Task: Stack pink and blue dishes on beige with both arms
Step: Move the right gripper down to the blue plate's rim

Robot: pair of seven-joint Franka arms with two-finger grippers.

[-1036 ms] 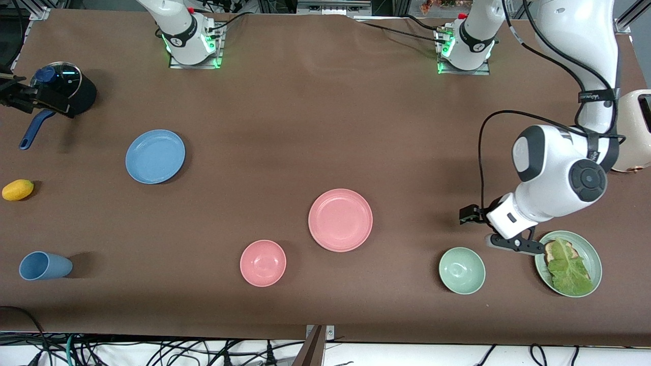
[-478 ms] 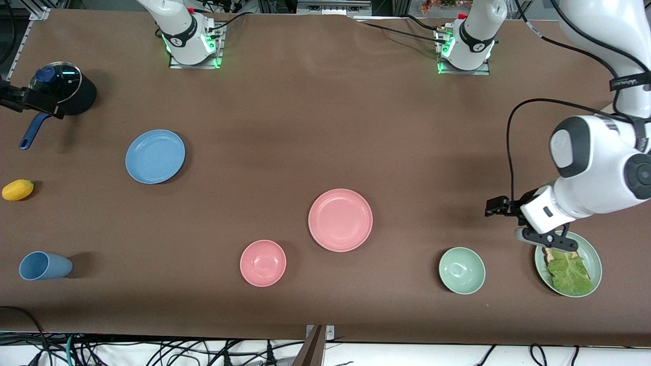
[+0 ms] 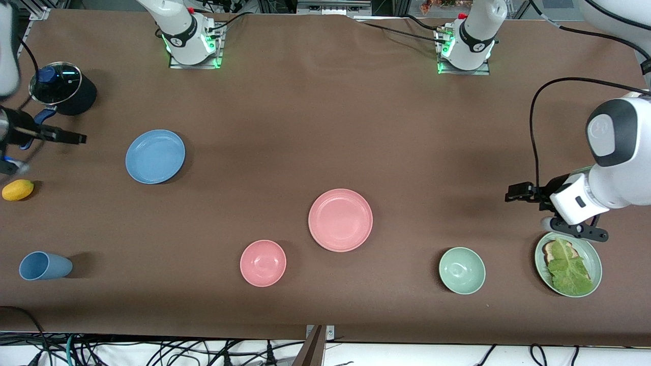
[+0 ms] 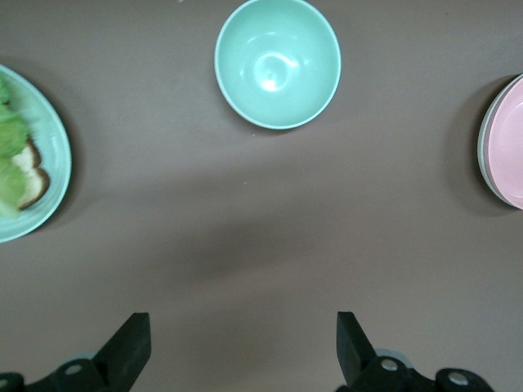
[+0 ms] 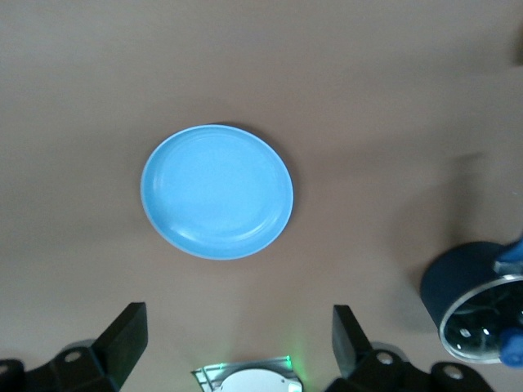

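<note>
I should grab the sky-blue plate by its rim (image 3: 127, 165) with my right gripper next. Then I can stack it over the pink plate (image 3: 340, 219).
The sky-blue plate (image 3: 155, 156) (image 5: 217, 190) lies flat toward the right arm's end of the table. At mid-table lies the pink plate (image 3: 340, 219) (image 4: 507, 140); in the left wrist view a pale rim runs along its edge. No beige plate shows on its own. My left gripper (image 3: 577, 231) (image 4: 241, 343) hangs open and empty over bare table beside the green plate. At the view's edge my right gripper (image 3: 10, 152) (image 5: 237, 339) is open and empty, over the table between the pot and the yellow fruit.
A dark pot with a glass lid (image 3: 62, 87) (image 5: 478, 310), a yellow fruit (image 3: 18, 189) and a blue cup (image 3: 43, 266) are at the right arm's end. A pink bowl (image 3: 263, 263), a green bowl (image 3: 462, 270) (image 4: 278, 63) and a green plate with toast and lettuce (image 3: 568, 263) lie near the front edge.
The left arm has drawn back toward its end of the table, away from the green bowl. The right arm has swung in from the edge, past the pot toward the yellow fruit.
</note>
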